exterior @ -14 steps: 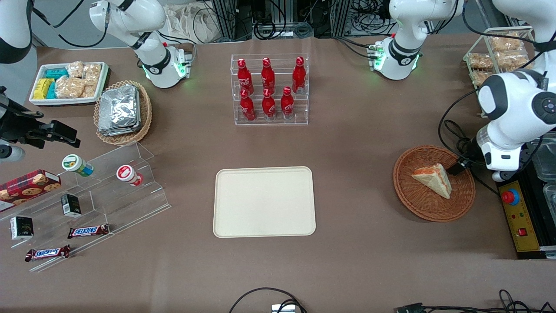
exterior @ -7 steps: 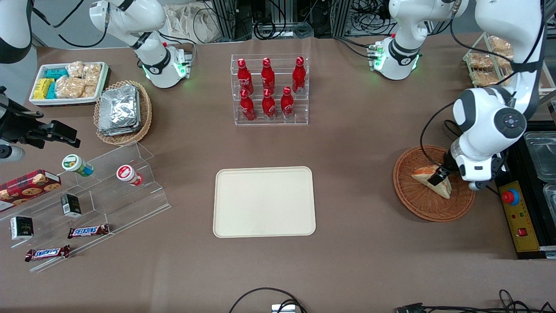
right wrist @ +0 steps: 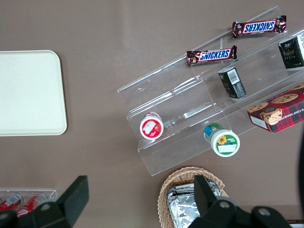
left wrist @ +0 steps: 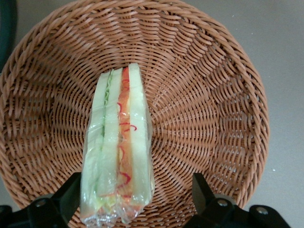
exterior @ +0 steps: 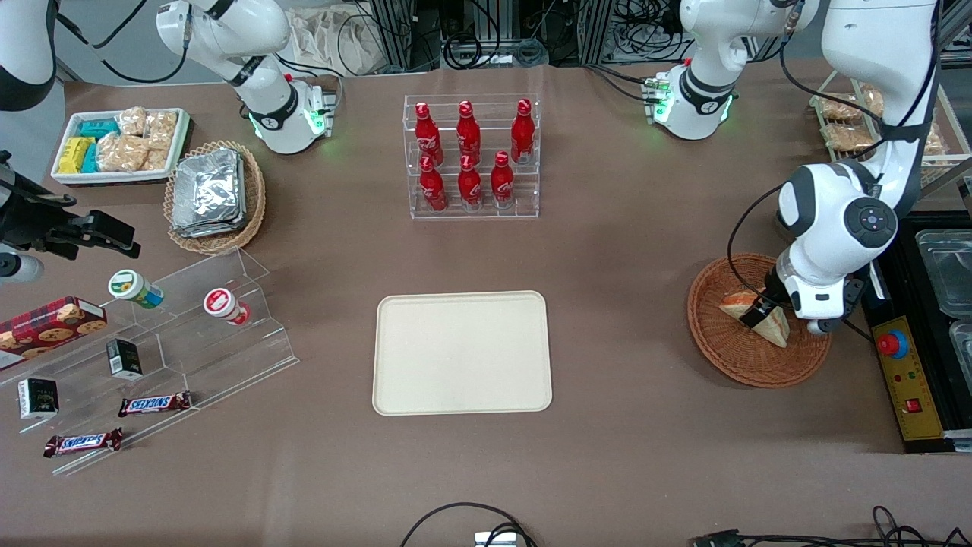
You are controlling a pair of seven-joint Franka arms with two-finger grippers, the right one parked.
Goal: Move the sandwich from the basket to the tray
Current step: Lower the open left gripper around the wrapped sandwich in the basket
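Observation:
My gripper grips the sandwich by its bunched wrapper end (left wrist: 115, 206) next, to place the sandwich on the cream tray.
The sandwich (exterior: 776, 328), a plastic-wrapped wedge of white bread with an orange-red and green filling, lies in the reddish-brown wicker basket (exterior: 730, 366) toward the working arm's end of the table. My gripper (exterior: 762, 310) is low over the basket, open, with the jaws astride the sandwich. In the left wrist view the sandwich (left wrist: 118, 147) lies between the two black fingers (left wrist: 71, 194), close to one and well apart from the other, with the basket (left wrist: 213, 109) around it. The gripper (left wrist: 135, 202) holds nothing. The cream tray (exterior: 462, 353) lies bare at the table's middle.
A yellow and black control box with a red button (exterior: 894, 343) stands beside the basket. A wire rack of bagged snacks (exterior: 850, 121) and a rack of red bottles (exterior: 473, 156) stand farther from the camera. A clear stepped shelf (exterior: 190, 342) with snacks lies toward the parked arm's end.
My arm has swung in over the basket and the gripper has come down from beside the sandwich to astride it. The sandwich has not moved.

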